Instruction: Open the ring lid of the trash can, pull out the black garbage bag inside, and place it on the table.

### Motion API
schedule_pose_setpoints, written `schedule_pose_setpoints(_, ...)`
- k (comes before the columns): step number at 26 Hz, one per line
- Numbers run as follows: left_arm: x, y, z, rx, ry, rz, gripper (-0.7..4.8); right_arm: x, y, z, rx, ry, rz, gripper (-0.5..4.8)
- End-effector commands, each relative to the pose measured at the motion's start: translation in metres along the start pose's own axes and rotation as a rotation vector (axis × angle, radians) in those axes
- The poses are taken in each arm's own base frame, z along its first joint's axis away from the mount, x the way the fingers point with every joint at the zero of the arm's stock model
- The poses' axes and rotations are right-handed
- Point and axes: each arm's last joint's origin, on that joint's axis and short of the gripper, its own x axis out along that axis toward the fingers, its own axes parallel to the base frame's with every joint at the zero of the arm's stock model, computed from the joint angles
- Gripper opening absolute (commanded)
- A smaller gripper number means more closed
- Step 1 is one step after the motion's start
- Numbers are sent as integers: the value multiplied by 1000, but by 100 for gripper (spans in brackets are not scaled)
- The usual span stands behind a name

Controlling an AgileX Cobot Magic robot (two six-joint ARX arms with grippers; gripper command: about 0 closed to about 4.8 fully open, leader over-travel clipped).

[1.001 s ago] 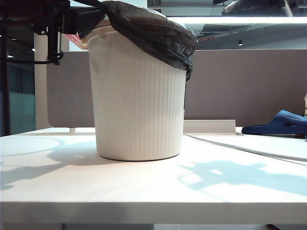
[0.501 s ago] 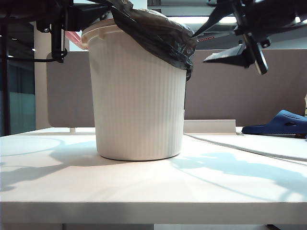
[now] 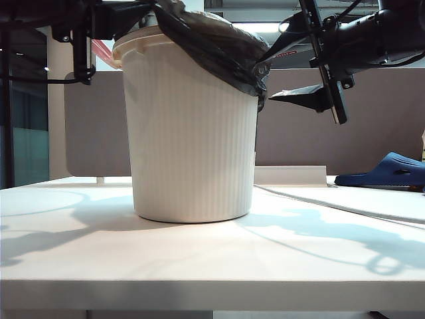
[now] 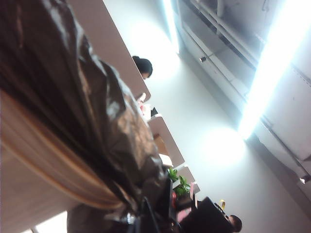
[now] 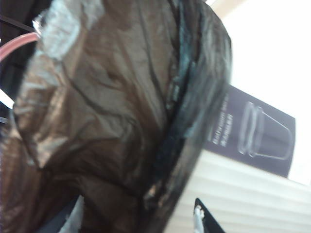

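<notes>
I should pull the bag out, so next I should use my right gripper to grab the bag's overhanging edge (image 3: 259, 83), where the thin plastic (image 3: 229, 50) hangs loose past the can's rim.
The cream ribbed trash can (image 3: 192, 139) stands mid-table (image 3: 199, 259). The black garbage bag (image 3: 212, 43) bulges from its top and hangs over the right rim. At the can's upper left my left gripper (image 3: 133, 18) is shut on the bag's edge, which is pulled taut. The left wrist view shows bag folds (image 4: 73, 87) pressed by that gripper (image 4: 150, 221). My right gripper (image 3: 268, 74) is open, one finger above and one below the bag's hanging edge. In the right wrist view the bag (image 5: 107, 111) lies between its fingers (image 5: 204, 218), beside the can wall (image 5: 243, 194).
A grey-brown partition (image 3: 332, 119) runs behind the table. A dark blue slipper (image 3: 388, 171) lies at the far right, behind a thin grey cable. A low white ledge (image 3: 289, 175) sits behind the can. A dark label (image 5: 252, 133) marks the can.
My right arm has swung in from out of view down to the bag's hanging edge, jaws wide. The left gripper has hardly moved and stays shut.
</notes>
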Motion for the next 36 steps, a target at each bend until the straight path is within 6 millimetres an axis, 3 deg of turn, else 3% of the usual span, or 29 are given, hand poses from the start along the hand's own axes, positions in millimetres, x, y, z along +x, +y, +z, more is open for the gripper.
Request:
schedule_pose_setpoints(1, 1, -5, 0, 5, -2, -30, -6, 2, 4, 2, -9, -17, 49, 283)
schedule_pose_setpoints(12, 1, -7, -3, -2, 8, -43, -6, 18, 0, -15, 29, 33, 38, 276)
schedule_pose_setpoints(14, 1, -7, -3, -4, 9, -45, -6, 18, 0, -15, 29, 37, 39, 226)
schedule_pose_setpoints(16, 2, -8, -4, -5, 13, -48, -6, 18, 1, -15, 21, 41, 46, 142)
schedule_pose_setpoints(23, 2, -8, -4, -3, 13, -47, -6, 18, 1, -15, -6, 51, 56, -5)
schedule_pose_setpoints(30, 2, -8, -4, 1, 7, -47, -6, 15, 7, -14, -42, 37, 73, -6)
schedule_pose_setpoints(36, 2, -9, -3, 23, 0, -60, -6, 0, 32, -8, -116, -36, 117, -5)
